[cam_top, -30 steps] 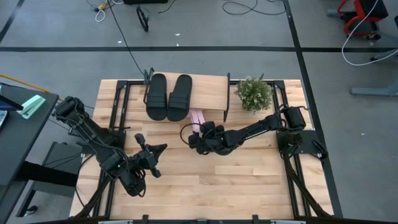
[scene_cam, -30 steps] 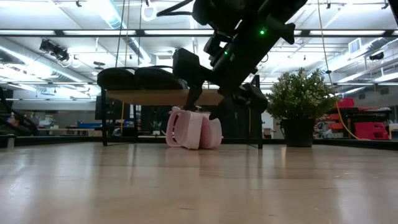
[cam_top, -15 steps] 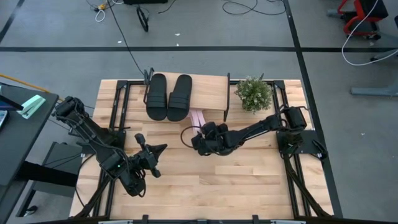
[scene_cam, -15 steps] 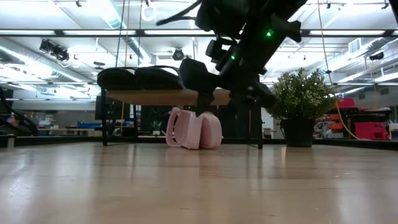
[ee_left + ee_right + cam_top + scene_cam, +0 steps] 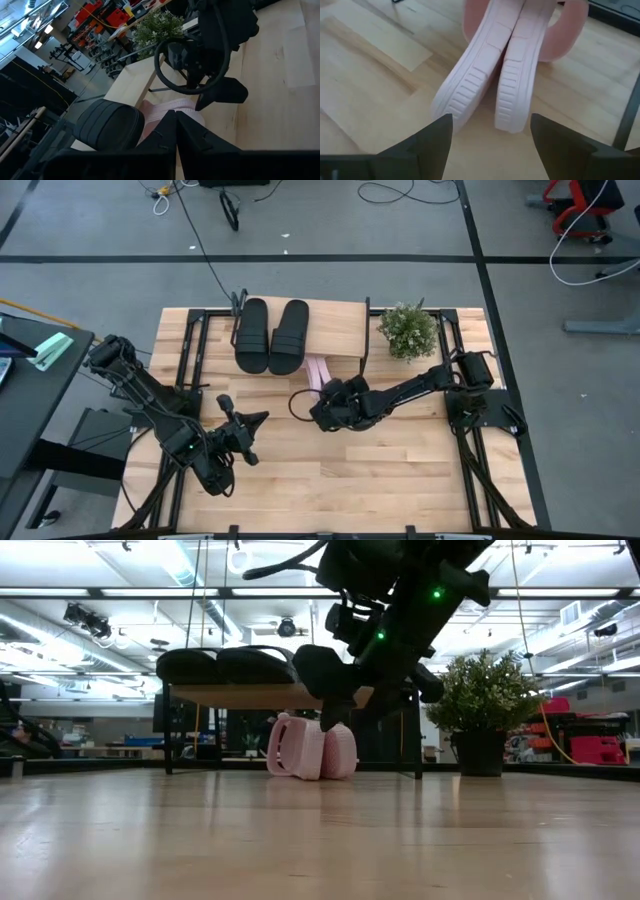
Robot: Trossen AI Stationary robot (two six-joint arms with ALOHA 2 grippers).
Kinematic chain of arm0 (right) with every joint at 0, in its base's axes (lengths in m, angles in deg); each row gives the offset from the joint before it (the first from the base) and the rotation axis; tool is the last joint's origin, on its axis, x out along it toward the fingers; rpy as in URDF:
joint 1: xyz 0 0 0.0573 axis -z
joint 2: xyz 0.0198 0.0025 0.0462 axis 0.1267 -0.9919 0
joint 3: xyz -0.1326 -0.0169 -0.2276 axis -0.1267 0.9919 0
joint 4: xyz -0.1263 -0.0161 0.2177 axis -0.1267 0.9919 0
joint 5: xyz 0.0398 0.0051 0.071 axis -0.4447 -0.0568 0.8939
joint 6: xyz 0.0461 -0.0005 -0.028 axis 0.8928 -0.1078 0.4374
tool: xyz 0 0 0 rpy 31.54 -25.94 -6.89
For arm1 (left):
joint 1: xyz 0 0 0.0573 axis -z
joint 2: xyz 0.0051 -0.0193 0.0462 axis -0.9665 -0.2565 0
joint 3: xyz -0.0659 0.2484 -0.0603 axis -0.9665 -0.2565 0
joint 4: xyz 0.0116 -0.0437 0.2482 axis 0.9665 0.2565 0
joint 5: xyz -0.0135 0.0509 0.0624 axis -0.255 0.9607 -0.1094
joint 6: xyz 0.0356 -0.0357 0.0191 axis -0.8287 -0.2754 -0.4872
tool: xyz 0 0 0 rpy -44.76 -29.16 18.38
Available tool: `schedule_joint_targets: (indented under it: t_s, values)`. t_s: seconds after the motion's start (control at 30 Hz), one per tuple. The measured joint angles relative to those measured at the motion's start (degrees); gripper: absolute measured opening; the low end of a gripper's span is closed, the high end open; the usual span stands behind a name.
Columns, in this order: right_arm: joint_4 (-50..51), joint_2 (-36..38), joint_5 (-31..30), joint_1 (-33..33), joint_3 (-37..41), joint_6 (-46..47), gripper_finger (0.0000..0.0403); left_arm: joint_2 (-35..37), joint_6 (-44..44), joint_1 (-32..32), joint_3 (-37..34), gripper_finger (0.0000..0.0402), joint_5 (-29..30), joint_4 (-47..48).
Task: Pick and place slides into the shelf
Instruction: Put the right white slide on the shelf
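I will grab the pink slide next with my right gripper by its heel end [image 5: 324, 375], to place it on the shelf [image 5: 338, 330] beside the black slides.
Two matte black slides [image 5: 271, 336] lie side by side, soles down, on the shelf [image 5: 338, 330], a light wood board on thin black legs. Two light pink slides [image 5: 502, 75] stand on their side edges, sole against sole, on the table under the shelf's near edge [image 5: 310, 748]. My right gripper [image 5: 490, 145] is open just on the near side of the pink pair [image 5: 317, 370], its fingers spread narrower than the pair and touching nothing. My left gripper [image 5: 258, 419] is shut and waits over the table's near left part.
A potted plant [image 5: 408, 330] stands on the table right of the shelf, near the right arm. The shelf's black legs [image 5: 417, 740] flank the pink slides. Bare wooden tabletop [image 5: 380, 470] stretches along the near side.
My right gripper has drawn back a little from the pink slides, toward the table's near edge. The pink pair has stayed where it was under the shelf.
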Motion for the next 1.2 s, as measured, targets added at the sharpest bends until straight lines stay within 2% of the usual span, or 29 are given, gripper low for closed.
schedule_joint_targets:
  t_s: [0.13,0.43,0.87,1.2]
  values:
    - [0.06,0.0,2.75,1.0,0.0,-0.46,0.0274,0.0,0.0,0.0,0.0,0.0009,0.0,0.0]
    - [0.83,0.15,4.3,2.02,-0.1,-4.33,0.0273,-0.02,0.0,0.0,0.0,0.0027,0.01,-0.02]
    - [4.04,0.02,7.41,1.98,0.02,-4.92,0.0249,-0.02,0.0,0.0,0.0,0.0011,0.01,-0.02]
    - [0.54,0.02,6.63,4.0,0.02,-6.09,0.0245,-0.02,0.0,0.0,0.0,0.0022,0.0,0.0]
